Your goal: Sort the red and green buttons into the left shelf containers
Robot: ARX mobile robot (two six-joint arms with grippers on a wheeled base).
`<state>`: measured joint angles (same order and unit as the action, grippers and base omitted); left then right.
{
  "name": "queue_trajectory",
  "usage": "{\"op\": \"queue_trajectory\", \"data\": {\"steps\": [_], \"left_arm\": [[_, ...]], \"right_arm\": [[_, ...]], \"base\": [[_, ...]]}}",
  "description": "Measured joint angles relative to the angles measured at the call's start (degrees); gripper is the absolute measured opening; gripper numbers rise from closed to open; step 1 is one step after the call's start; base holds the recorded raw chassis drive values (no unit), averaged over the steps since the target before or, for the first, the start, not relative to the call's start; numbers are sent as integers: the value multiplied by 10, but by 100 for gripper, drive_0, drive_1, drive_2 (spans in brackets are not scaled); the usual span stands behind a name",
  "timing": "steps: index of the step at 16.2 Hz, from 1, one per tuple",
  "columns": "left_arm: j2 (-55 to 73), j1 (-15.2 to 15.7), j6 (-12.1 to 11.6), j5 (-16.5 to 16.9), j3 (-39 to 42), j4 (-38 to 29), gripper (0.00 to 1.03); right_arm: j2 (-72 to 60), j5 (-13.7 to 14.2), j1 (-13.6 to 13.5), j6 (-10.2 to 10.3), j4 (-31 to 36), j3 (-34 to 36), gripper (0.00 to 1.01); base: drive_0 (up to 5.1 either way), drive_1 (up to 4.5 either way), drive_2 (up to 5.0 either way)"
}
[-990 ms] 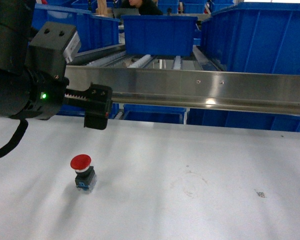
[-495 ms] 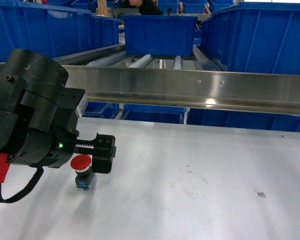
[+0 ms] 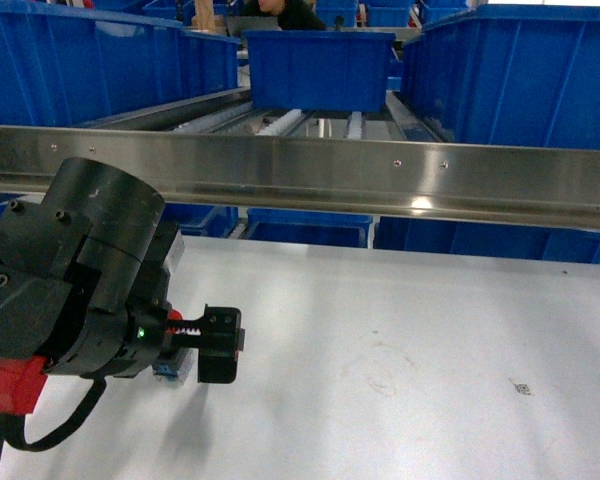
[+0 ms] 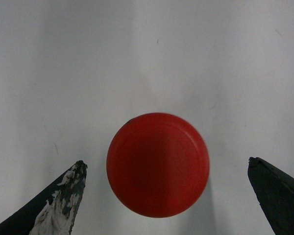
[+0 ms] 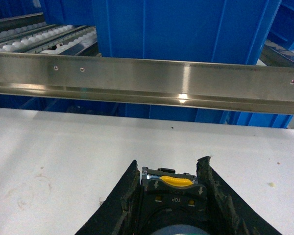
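Note:
My left gripper grabs the red button by the body below its wide mushroom cap (image 4: 158, 165) next. Then the button goes into a blue shelf container.
The red button (image 4: 158, 164) stands on the white table (image 4: 196, 58), its wide cap seen from straight above in the left wrist view. My left gripper (image 4: 165, 162) is open, with one fingertip on each side of the cap and a gap to both. In the head view the left gripper (image 3: 218, 348) hangs low over the table and partly hides that button. My right gripper (image 5: 169, 169) is shut on the green button (image 5: 174, 196), a dark block with a yellow tab; only the rim of its cap shows. Blue bins (image 3: 100, 60) line the left shelf.
A steel rail (image 3: 380, 175) runs across the shelf front above the table's far edge, with rollers behind it. More blue bins stand at the middle (image 3: 320, 65) and right (image 3: 520, 70), and others under the rail. The right arm is out of the head view.
My left arm has come down from rail height to just above the table, over the red button, which now sits between its open fingers and is partly covered in the head view.

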<state>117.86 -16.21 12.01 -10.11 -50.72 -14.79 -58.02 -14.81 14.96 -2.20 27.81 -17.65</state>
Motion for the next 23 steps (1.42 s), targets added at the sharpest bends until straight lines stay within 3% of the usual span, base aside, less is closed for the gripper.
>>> {"op": "queue_trajectory", "data": {"steps": [6,12,13,14,15,16,17,23], "left_arm": [[42,17,-9,20,29,-121,98],[83,27,-60,24,25,-202,98],[84,27,-64,25,24,-200,92],[84,27,-65,18,21,-202,59],[83,27,-65,18,21,-194,37],[81,28,-65,21,22,-190,30],[78,28,-66,23,24,-193,26],[1,35,-66,72,45,-179,25]], "right_arm": [[0,0,0,0,0,0,29],[0,0,0,0,0,0,29],[0,0,0,0,0,0,29],[0,0,0,0,0,0,29],[0,0,0,0,0,0,29],[0,0,0,0,0,0,29],[0,0,0,0,0,0,29],[0,0,0,0,0,0,29]], "base": [[0,0,0],[0,0,0],[0,0,0],[0,0,0],[0,0,0],[0,0,0],[0,0,0],[0,0,0]]}}
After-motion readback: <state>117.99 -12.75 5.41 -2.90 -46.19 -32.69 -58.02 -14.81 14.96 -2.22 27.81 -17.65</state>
